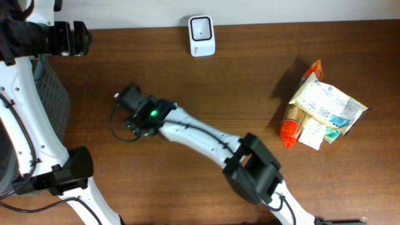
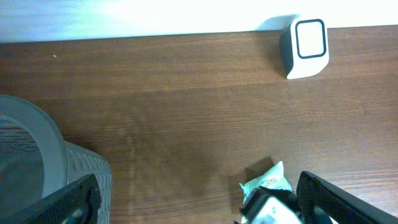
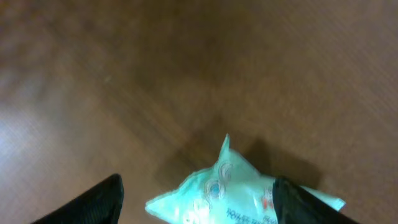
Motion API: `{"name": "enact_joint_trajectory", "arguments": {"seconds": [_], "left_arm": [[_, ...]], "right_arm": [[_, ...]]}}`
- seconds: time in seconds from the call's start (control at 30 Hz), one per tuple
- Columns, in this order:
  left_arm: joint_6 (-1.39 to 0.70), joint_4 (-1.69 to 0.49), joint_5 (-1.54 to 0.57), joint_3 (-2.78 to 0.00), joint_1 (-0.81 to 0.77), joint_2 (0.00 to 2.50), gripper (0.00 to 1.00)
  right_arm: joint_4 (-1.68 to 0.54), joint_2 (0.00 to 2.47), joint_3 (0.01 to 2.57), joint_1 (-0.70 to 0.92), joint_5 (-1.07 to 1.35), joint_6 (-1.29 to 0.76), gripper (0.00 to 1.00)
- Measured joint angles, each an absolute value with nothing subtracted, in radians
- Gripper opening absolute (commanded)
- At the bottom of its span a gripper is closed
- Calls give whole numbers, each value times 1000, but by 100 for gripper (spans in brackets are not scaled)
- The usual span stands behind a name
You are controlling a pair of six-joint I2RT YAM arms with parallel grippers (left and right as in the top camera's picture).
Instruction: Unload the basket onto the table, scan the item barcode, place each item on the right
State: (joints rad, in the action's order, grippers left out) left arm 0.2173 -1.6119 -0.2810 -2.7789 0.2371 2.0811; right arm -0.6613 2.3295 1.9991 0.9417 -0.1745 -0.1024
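Note:
The mint-green packet needs to be pinched by its edge with my right gripper, so that its broad sides stay uncovered to scan the barcode.
A mint-green packet point(image 3: 236, 190) lies between the fingers of my right gripper point(image 3: 199, 208), close against the right finger point(image 3: 308, 202). The jaws stand wide apart and do not pinch it. In the overhead view that gripper point(image 1: 129, 100) reaches to the left middle of the table and hides the packet. The left wrist view shows the packet point(image 2: 268, 179) poking out from under the right gripper point(image 2: 273, 208). The white barcode scanner point(image 1: 201, 35) stands at the table's back edge and also shows in the left wrist view point(image 2: 305, 46). My left gripper point(image 2: 199, 211) is open and holds nothing.
A pile of snack packets point(image 1: 322, 112) lies at the right side of the table. A grey mesh basket point(image 1: 55, 103) stands at the left edge, and its rim point(image 2: 37, 149) shows in the left wrist view. The left arm point(image 1: 62, 37) hangs over the back left corner.

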Motion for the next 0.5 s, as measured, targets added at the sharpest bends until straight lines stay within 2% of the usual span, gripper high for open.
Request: {"name": "enact_joint_trajectory", "arguments": {"seconds": [0.1,0.17,0.27,0.4,0.5], "left_arm": [[217,-1612,-281,-2779,237,2081,99],[217,-1612,-281,-2779,237,2081,99],[217,-1612,-281,-2779,237,2081,99],[217,-1612,-281,-2779,237,2081,99],[217,-1613,-281,-2779,237,2081,99]], "right_arm": [[-653,2399,1999,980,-350,-171,57],[-665,2443,1999,978,-419,-192,46],[-699,2455,1999,978,-469,-202,4],[-747,2455,2006,978,-500,-210,4],[-911,2450,2070,962,-460,-210,4]]}}
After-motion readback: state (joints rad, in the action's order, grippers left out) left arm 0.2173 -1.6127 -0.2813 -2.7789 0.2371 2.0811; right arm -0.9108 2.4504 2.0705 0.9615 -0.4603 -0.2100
